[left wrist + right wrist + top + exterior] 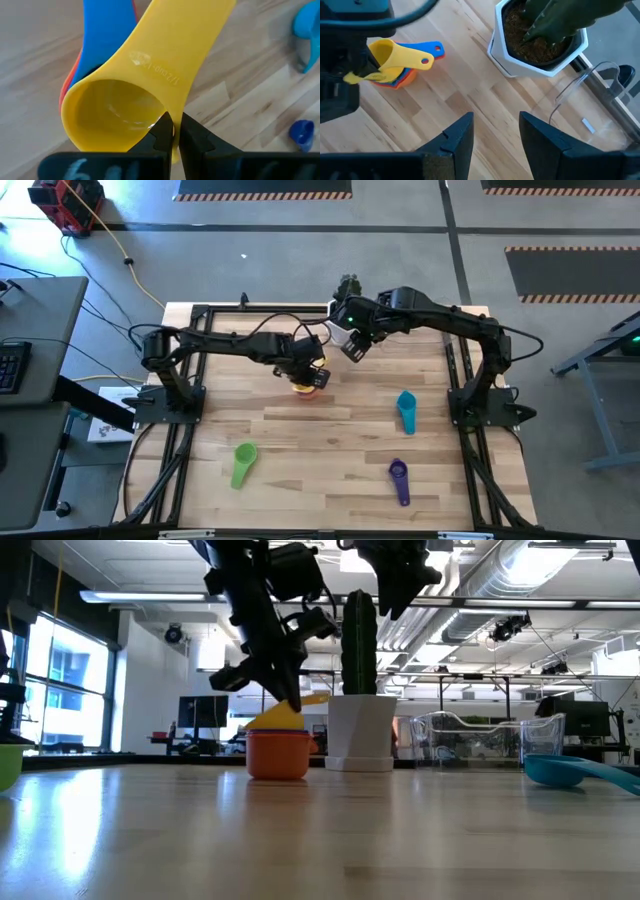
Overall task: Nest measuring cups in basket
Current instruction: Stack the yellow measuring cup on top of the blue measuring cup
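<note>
I can open my left gripper now and release the yellow cup, because the yellow cup's bowl (110,112) covers the blue cup's opening (94,69).
An orange-red cup (278,756) stands on the table near its middle, with a blue cup (105,35) nested in it. On top lies a yellow cup (150,65), tilted, with my left gripper (312,372) shut on it. My right gripper (495,135) hangs open and holds nothing, above the table between this stack and the cactus pot. The clear basket (590,95) stands on the table right of the pot. The teal cup (405,410), green cup (243,463) and purple cup (400,480) lie loose on the near half of the table. My left gripper pinches the yellow cup's bowl wall (172,125) at the rim, beside the root of its handle, one finger inside the bowl and one outside. The fingers come steeply from above. The cup is tilted, its bowl partly down in the blue and orange-red cups.
A white pot with a cactus (360,730) stands at the table's far edge, just behind the stack and close to my right arm. Black frame rails (170,470) run along the table's left and right sides. Bare wood lies between the loose cups.
</note>
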